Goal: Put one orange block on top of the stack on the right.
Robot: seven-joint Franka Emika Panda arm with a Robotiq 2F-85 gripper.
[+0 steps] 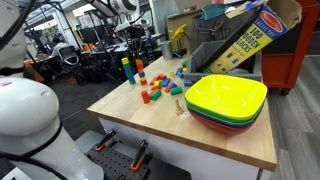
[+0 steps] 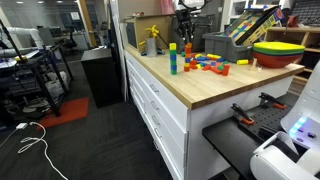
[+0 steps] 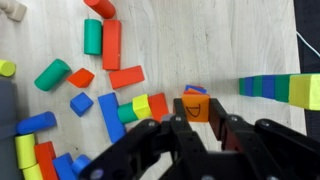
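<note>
The orange block is directly over the stack of red, orange, blue and yellow blocks, beside the tall tower, so the robot's gripper needs to let go of it.
In the wrist view my gripper (image 3: 196,112) is shut on an orange block (image 3: 196,104) marked with a dark letter. One finger presses each side of it. The block sits directly over the low stack (image 3: 192,90), of which only orange and blue edges show behind it; I cannot tell whether they touch. The tall blue-green-yellow tower (image 3: 275,88) stands just to the right. In both exterior views the arm reaches down among the blocks (image 1: 150,85) (image 2: 205,63), beside the tall tower (image 1: 126,68) (image 2: 172,58).
Loose red, blue, green, yellow and orange blocks (image 3: 100,90) lie scattered left of the gripper. Stacked yellow, green and red bowls (image 1: 225,100) stand near the wooden table's front edge (image 1: 180,135). A wooden-blocks box (image 1: 250,35) leans behind them.
</note>
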